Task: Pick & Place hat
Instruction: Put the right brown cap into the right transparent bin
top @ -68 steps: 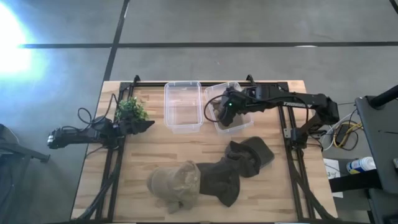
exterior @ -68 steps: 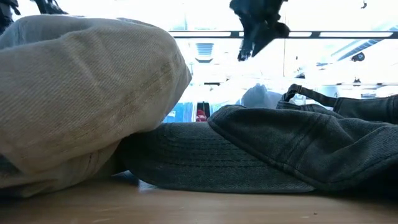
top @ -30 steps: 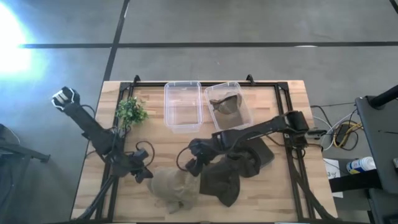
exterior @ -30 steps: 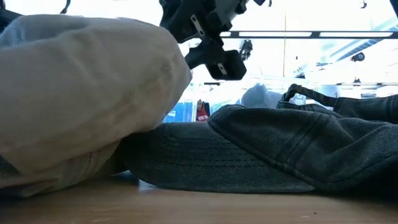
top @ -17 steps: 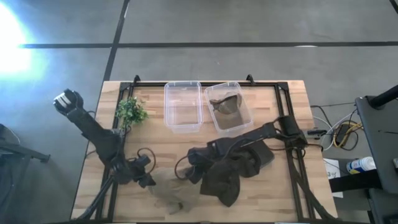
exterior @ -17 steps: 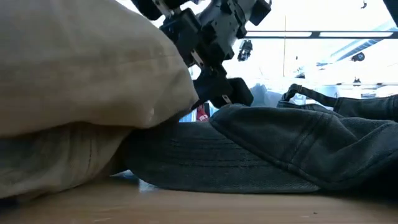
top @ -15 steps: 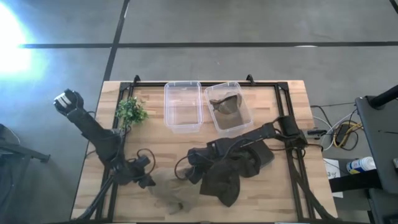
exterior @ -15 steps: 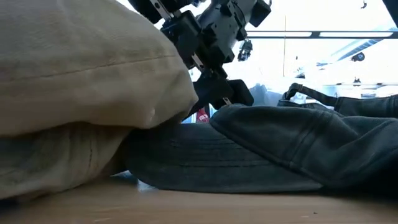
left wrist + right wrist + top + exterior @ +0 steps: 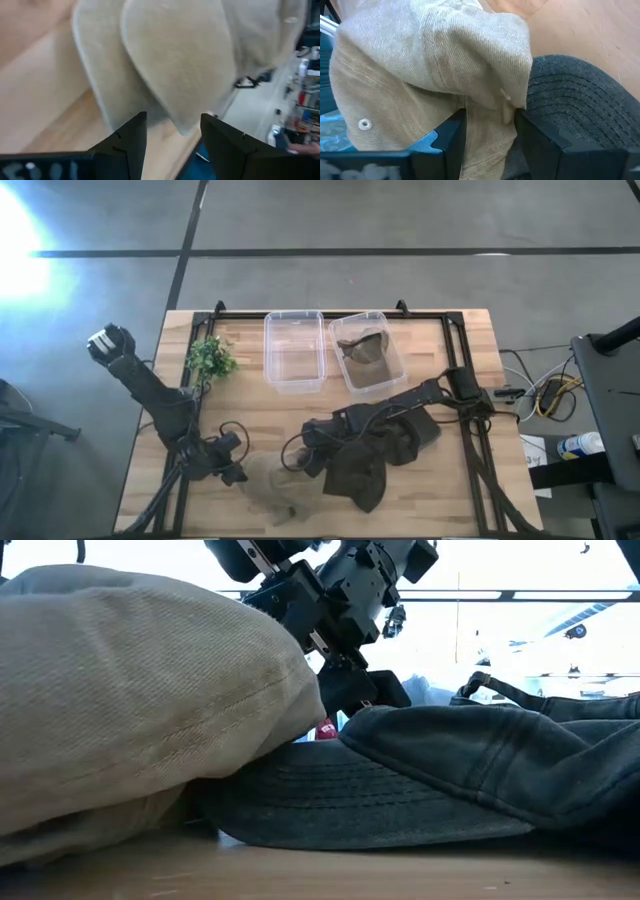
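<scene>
The tan hat needs to go in a clear bin, so my left gripper should next pick up the hat by the hat's edge.
A tan hat (image 9: 272,485) lies crumpled near the table's near edge and fills the left of the low view (image 9: 130,690). Its right side rests against a dark grey hat (image 9: 358,472) (image 9: 470,770). My left gripper (image 9: 236,473) is at the tan hat's left side, open. Its fingers stand on either side of the hat's edge (image 9: 182,122). My right gripper (image 9: 300,461) (image 9: 365,690) is at the hat's right side, open, with tan fabric between its fingers. Another brownish hat (image 9: 364,352) lies in the right clear bin. My left gripper has the tan hat's edge (image 9: 165,107) reaching in between its fingertips; whether they touch it, I cannot tell. My right gripper has a bunched fold of the tan hat (image 9: 492,117), at the side next to the dark hat, between its two open fingers. It comes slanting down from the table's right. The hat still lies on the table.
A second dark hat (image 9: 412,423) lies right of the first. Two clear bins stand at the far side: the left one (image 9: 294,350) holds nothing, the right one (image 9: 385,340) holds a hat. A small green plant (image 9: 210,358) stands far left. Bare wood shows between the bins and the hats.
Both grippers have moved in on the tan hat, the left toward the near edge and right, the right toward the near edge and left. The hat was pushed together into a smaller heap. In the low view its crown bulged up, then settled lower.
</scene>
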`<action>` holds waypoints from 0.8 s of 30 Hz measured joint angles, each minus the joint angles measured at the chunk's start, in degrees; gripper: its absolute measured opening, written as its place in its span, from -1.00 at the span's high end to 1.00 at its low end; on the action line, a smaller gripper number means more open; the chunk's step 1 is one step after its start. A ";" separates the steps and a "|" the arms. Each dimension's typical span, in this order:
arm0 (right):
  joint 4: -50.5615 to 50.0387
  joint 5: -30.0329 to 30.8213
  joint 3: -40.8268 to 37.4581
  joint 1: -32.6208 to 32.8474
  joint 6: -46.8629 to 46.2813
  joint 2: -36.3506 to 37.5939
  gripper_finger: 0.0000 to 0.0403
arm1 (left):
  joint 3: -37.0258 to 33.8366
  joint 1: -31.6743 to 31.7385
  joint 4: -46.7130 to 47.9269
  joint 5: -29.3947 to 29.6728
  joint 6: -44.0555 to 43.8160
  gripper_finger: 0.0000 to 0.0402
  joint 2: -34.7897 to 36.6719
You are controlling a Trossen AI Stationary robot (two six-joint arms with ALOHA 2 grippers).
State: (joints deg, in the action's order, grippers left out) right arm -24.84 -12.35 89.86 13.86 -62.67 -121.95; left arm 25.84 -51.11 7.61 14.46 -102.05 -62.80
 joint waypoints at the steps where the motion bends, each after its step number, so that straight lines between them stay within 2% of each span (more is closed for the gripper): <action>1: 0.02 0.23 0.00 0.02 0.00 0.00 0.16 | -0.05 0.00 -0.50 0.89 0.03 0.11 -0.56; 8: 0.36 0.31 -0.04 0.03 0.09 -0.04 0.16 | -0.87 1.06 -12.93 11.35 3.20 0.11 -4.86; 13: 2.32 1.10 -0.13 0.03 0.27 -0.09 0.16 | -0.56 2.65 -19.79 12.26 9.65 0.17 -5.76; 16: 4.30 3.61 -0.07 0.05 0.31 -0.17 0.16 | 0.12 3.19 -20.58 12.44 14.07 0.34 -5.46; 21: 4.18 7.12 1.22 -0.39 1.43 0.47 0.16 | 2.04 3.89 -20.58 12.63 21.24 0.85 -5.36; 24: 3.65 7.91 1.42 -0.63 2.89 2.61 0.16 | 3.25 4.77 -19.37 13.21 24.10 0.94 -5.00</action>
State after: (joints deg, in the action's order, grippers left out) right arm -21.19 -4.44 91.29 13.24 -59.78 -119.34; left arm 29.09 -46.34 -11.76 27.67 -77.95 -67.79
